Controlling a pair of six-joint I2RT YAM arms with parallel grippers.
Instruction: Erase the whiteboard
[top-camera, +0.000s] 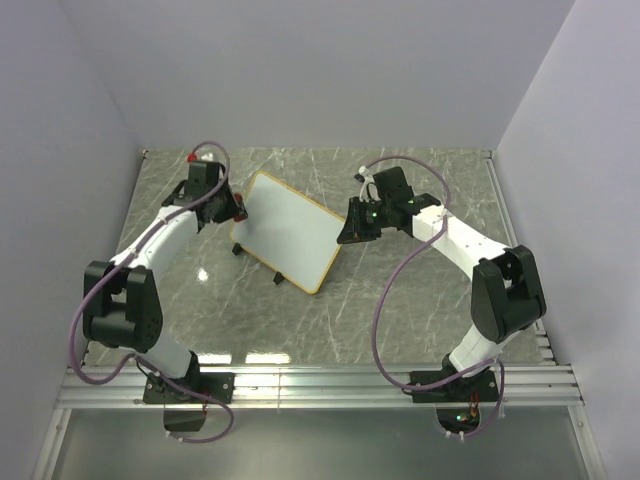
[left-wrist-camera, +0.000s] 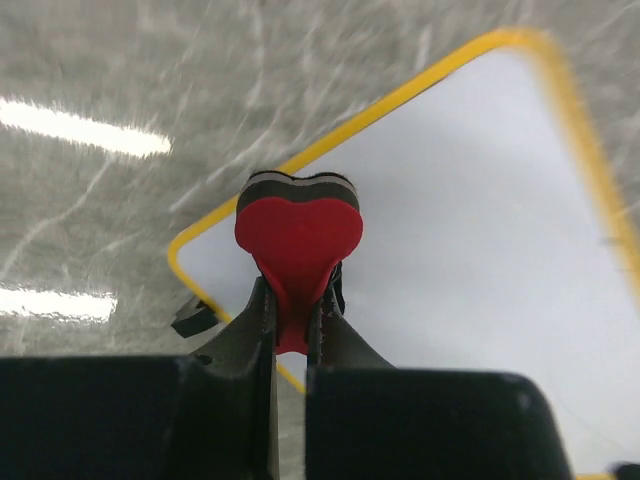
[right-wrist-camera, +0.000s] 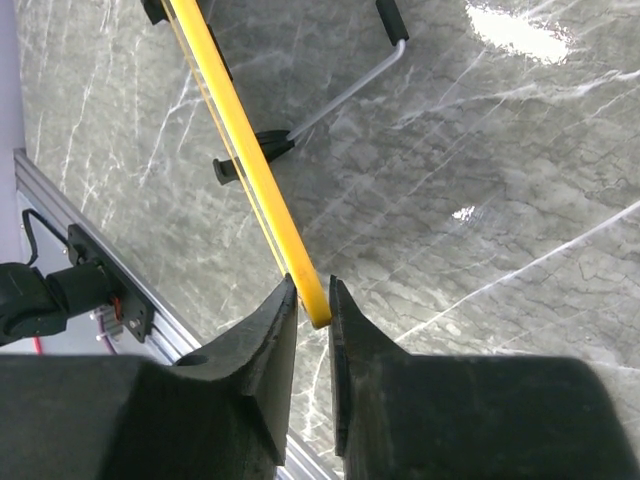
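The eraser is over the tilted board's corner and would drop onto the board if I opened now. My left gripper should move about 8 cm to the left and about 5 cm back toward my base first, then let go of the red eraser.
The whiteboard (top-camera: 290, 232) stands tilted mid-table on two black clip feet (top-camera: 277, 278); its white face shows no marks. My left gripper (top-camera: 232, 205) is shut on the red eraser (top-camera: 239, 208) at the board's far left corner. In the left wrist view the eraser (left-wrist-camera: 298, 235) sticks out past the fingertips of that gripper (left-wrist-camera: 295, 300), over the board's corner (left-wrist-camera: 460, 250). My right gripper (top-camera: 347, 228) is shut on the board's right edge. In the right wrist view the jaws of that gripper (right-wrist-camera: 312, 295) clamp the end of the yellow frame (right-wrist-camera: 235, 130).
A metal rail (top-camera: 320, 380) runs along the near table edge. Walls close in the left, back and right sides. A wire stand leg (right-wrist-camera: 350, 85) and a black foot (right-wrist-camera: 270, 145) show behind the board. Purple cables hang from both arms.
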